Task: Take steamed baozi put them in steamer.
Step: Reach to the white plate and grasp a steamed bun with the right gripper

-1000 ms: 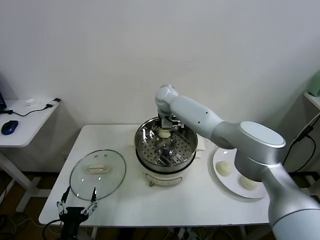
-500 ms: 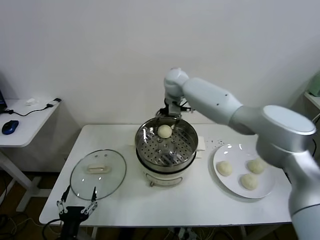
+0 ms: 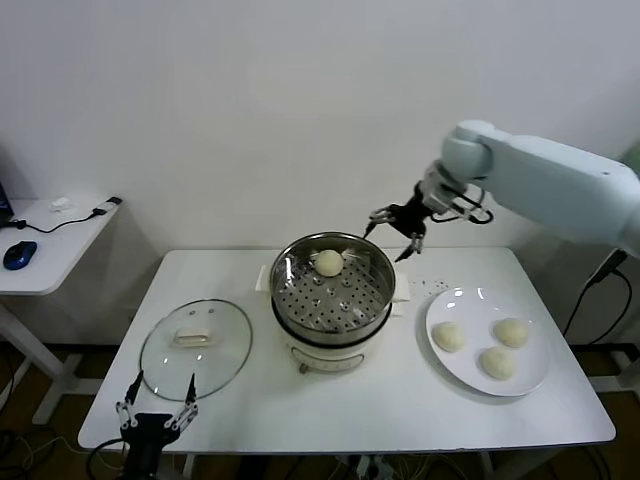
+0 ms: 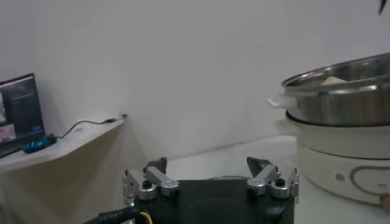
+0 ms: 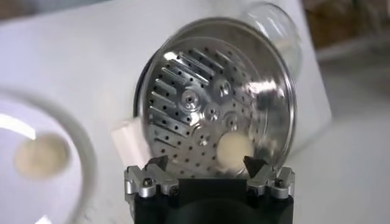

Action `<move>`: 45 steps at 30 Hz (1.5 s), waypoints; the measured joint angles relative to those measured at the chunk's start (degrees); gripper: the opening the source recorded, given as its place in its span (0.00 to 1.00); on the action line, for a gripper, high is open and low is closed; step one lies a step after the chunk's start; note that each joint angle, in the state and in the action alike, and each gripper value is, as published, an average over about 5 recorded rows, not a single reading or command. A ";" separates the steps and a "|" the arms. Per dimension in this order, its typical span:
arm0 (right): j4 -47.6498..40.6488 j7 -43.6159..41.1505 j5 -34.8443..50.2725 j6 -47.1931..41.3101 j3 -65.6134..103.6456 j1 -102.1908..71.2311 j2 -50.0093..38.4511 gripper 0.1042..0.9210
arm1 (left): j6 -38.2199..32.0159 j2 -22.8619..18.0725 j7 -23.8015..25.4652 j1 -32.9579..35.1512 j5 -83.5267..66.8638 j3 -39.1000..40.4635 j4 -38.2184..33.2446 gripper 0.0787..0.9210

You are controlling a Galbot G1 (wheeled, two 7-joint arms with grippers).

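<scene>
My right gripper should fill the steamer (image 3: 332,296), so next it needs to grab the plate's baozi closest to the steamer by its round sides.
The steamer (image 3: 332,296) stands mid-table, a shiny steel pot on a cream base; it shows in the right wrist view (image 5: 213,103) and the left wrist view (image 4: 341,91) too. One baozi (image 3: 329,262) lies on its perforated tray at the back, also seen in the right wrist view (image 5: 234,148). Three baozi (image 3: 447,336) (image 3: 511,332) (image 3: 496,362) lie on the white plate (image 3: 535,382). My right gripper (image 3: 397,228) is open and empty, in the air above the steamer's right rear edge. My left gripper (image 3: 157,398) is open and parked above the table's front left edge.
A flat glass lid (image 3: 195,345) lies on the table left of the steamer. A side desk with a blue mouse (image 3: 18,254) and a cable stands at the far left. A white wall is close behind the table.
My right gripper let the baozi go in the steamer, rose out of the pot and swung right. The left arm has not moved.
</scene>
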 measured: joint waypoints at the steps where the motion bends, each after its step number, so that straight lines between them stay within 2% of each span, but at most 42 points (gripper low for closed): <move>1: 0.14 -0.02 0.80 -3.33 0.37 -0.81 -1.19 0.88 | 0.02 0.00 0.00 0.04 0.03 -0.01 -0.01 0.88; 8: -0.01 -0.84 2.72 -19.66 3.05 -6.70 -6.94 0.88 | 0.09 -0.19 -0.04 0.13 0.32 0.05 0.03 0.88; 16: -0.52 -1.99 2.05 -28.56 3.76 -12.38 -8.45 0.88 | 0.21 -0.23 -0.09 0.17 0.81 0.11 0.26 0.88; 24: -3.17 -2.19 -1.25 -32.18 5.86 -17.96 -5.98 0.88 | 0.14 -0.42 -0.21 0.64 1.10 0.07 0.64 0.88; 40: -9.25 -2.56 -5.74 -34.07 9.50 -24.44 0.11 0.88 | -0.10 -0.63 -0.35 0.61 1.28 -0.11 1.59 0.88; 45: -10.13 -2.75 -6.09 -34.19 10.09 -25.08 0.88 0.77 | -0.07 -0.63 -0.35 0.46 1.37 -0.07 1.76 0.88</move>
